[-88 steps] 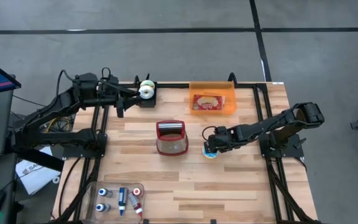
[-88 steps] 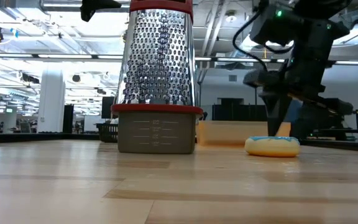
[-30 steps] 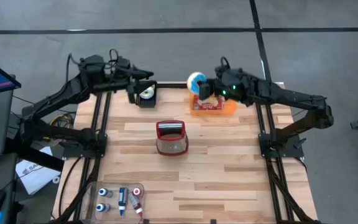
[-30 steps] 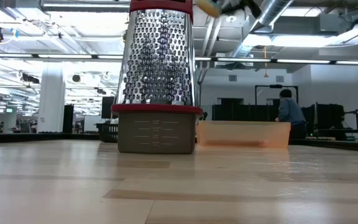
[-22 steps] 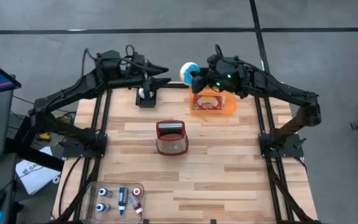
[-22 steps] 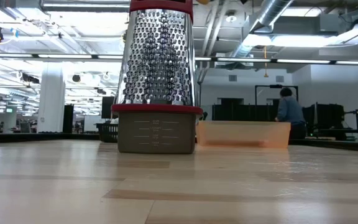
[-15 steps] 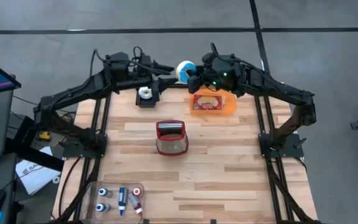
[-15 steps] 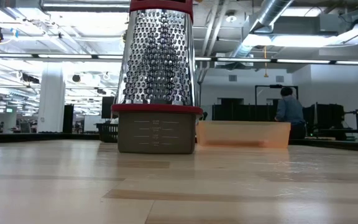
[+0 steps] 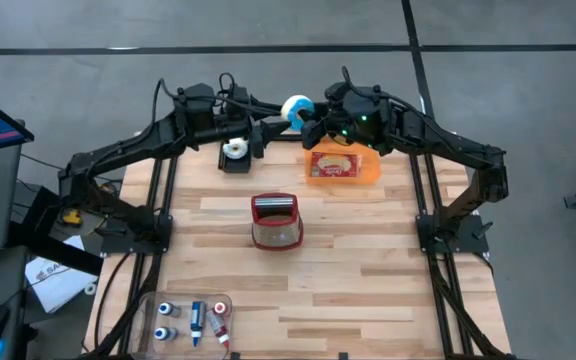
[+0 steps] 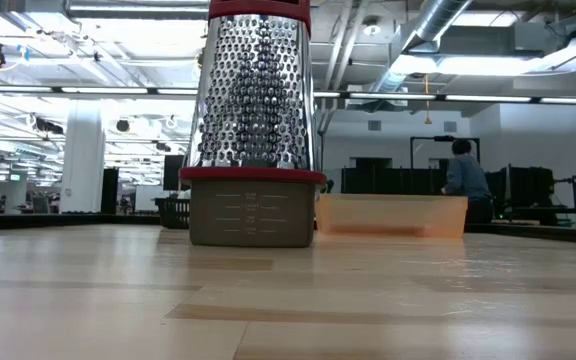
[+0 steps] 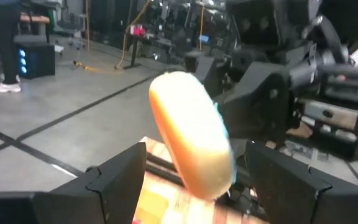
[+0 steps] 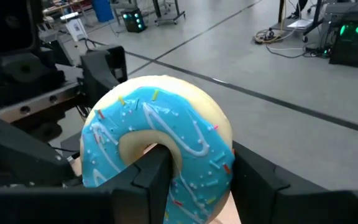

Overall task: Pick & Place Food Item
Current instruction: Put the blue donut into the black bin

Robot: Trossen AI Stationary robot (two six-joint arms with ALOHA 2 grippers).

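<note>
My left gripper has to grab the blue-iced donut by its outer rim (image 9: pixel 287 112) next. Then it can place the donut in the black bin (image 9: pixel 235 163).
A donut (image 9: pixel 295 108) with blue icing and sprinkles hangs high above the table's far edge, with my right gripper (image 9: pixel 305 116) shut on it. In the right wrist view the iced face of the donut (image 12: pixel 160 143) is turned toward the camera. My left gripper (image 9: pixel 271 124) comes at it level from the table's left and is open. In the left wrist view the donut's plain underside (image 11: pixel 191 134) stands on edge between my left gripper's (image 11: pixel 194 163) two fingers, with a gap on each side. Neither gripper shows in the low view. My right gripper has one finger (image 12: pixel 156 169) through the donut's hole and the other finger (image 12: pixel 257 183) outside the rim, with the ring's near section (image 12: pixel 197 186) pinched between them. The fingers come from the table's right, slanting slightly down. The donut stands on edge, lifted clear.
An orange bin (image 9: pixel 342 160) with a packet inside stands at the far edge, right of centre. A black bin with a white item (image 9: pixel 234 152) in it sits at the far left. A red-rimmed box grater (image 9: pixel 276 221) stands mid-table. A clear tray of small bottles (image 9: pixel 193 318) lies near left.
My left gripper has travelled toward the table's right, level, up to the donut. My right gripper has carried the donut up and a little toward the table's left, and toward the far edge; the donut has turned with the wrist and stays clear of everything.
</note>
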